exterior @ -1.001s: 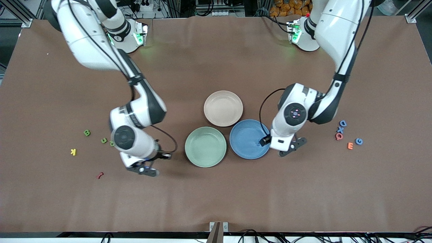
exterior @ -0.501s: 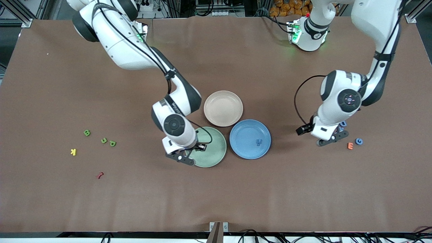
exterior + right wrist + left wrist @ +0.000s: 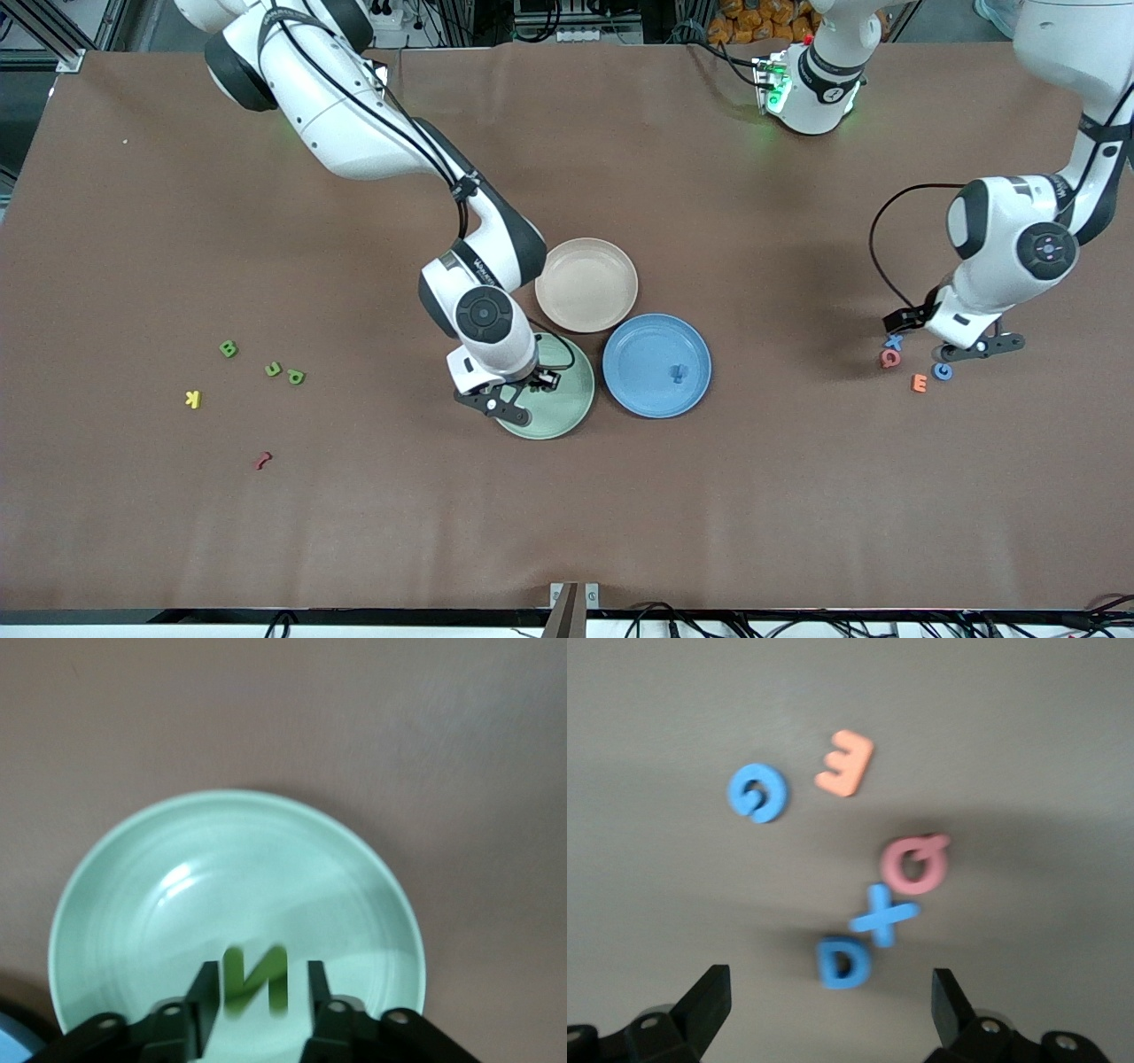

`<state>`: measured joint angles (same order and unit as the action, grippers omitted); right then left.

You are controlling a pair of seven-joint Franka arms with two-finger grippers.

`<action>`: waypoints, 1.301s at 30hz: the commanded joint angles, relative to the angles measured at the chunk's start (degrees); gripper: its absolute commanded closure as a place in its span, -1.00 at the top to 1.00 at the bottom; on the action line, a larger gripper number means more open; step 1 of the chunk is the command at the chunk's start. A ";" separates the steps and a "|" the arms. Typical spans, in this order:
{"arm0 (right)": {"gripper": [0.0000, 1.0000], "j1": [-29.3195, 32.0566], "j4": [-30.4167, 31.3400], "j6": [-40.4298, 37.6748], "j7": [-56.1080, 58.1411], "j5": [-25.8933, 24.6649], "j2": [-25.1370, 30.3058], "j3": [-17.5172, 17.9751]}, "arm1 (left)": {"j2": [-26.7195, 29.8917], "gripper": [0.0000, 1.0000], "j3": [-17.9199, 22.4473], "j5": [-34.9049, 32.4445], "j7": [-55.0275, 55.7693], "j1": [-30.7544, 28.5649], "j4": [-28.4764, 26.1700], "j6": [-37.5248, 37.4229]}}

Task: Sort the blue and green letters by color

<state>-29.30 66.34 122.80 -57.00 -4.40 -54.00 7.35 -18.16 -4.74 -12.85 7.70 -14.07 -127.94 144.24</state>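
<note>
My left gripper should lower about 5 cm toward the blue X (image 3: pixel 894 340) (image 3: pixel 882 914) before closing on it, since the open fingers stop short and closing now would miss the X.
My right gripper (image 3: pixel 518 394) hangs over the green plate (image 3: pixel 576 416). Its fingers stand open around a green N (image 3: pixel 257 978), with a gap on one side of the letter, above the green plate (image 3: pixel 177 904). Three more green letters (image 3: pixel 273 369) lie toward the right arm's end. My left gripper (image 3: pixel 970 347) is open over a cluster at the left arm's end. A blue D (image 3: pixel 844 962) lies below its open fingers (image 3: pixel 709 992), with a blue X (image 3: pixel 881 916) and blue G (image 3: pixel 757 792) beside it. One blue letter (image 3: pixel 679 373) lies in the blue plate (image 3: pixel 620 354).
A beige plate (image 3: pixel 586 284) stands farther from the front camera than the two coloured plates. A pink Q (image 3: pixel 889 358) and orange E (image 3: pixel 920 383) lie among the blue letters. A yellow K (image 3: pixel 193 399) and a dark-red piece (image 3: pixel 262 460) lie near the green letters.
The right arm swung from the green letters' end to over the green plate with the N, and its fingers have parted. The left arm moved from the blue plate to the blue letter cluster.
</note>
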 commanded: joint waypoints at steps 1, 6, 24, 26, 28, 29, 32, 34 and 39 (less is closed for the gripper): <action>1.00 2.06 -1.21 -1.24 -0.39 -2.72 1.62 3.11 | 0.50 1.00 -0.80 -1.74 -2.69 -0.78 -2.75 3.06; 1.00 1.44 -1.30 -0.98 -0.31 -2.98 1.62 2.93 | -0.65 1.00 -0.80 -1.74 -2.69 -1.04 -4.16 5.52; 1.00 15.23 17.93 -5.29 17.70 -7.03 17.87 3.81 | -7.59 1.00 -1.86 -15.53 -4.27 -2.10 -0.73 13.17; 1.00 17.69 20.48 -5.29 20.69 -6.94 19.28 4.34 | -7.59 1.00 -1.86 -16.50 -5.41 -2.45 -0.65 13.17; 1.00 20.76 22.86 -5.29 23.59 -6.94 20.51 5.39 | -7.68 1.00 -1.86 -16.50 -6.72 -2.71 -0.73 13.17; 1.00 22.60 24.26 -5.11 25.17 -6.94 20.95 6.00 | -7.68 1.00 -1.86 -16.50 -7.08 -2.80 -0.73 13.17; 1.00 27.62 27.60 -4.76 29.82 -6.94 22.62 7.67 | -7.85 1.00 -1.86 -16.50 -7.26 -3.06 -0.73 13.17; 1.00 30.26 29.37 -4.58 33.78 -6.94 23.41 8.03 | -7.94 1.00 -1.94 -16.50 -7.26 -3.15 -0.73 13.17; 1.00 35.80 33.32 -3.01 40.12 -6.94 24.56 8.91 | -8.03 1.00 -1.94 -16.24 -7.17 -3.07 -0.56 13.17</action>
<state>1.09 92.36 117.14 -21.82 -10.51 -33.32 13.87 -25.42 -6.21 -27.61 1.16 -16.18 -129.10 156.88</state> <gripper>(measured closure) 0.000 0.000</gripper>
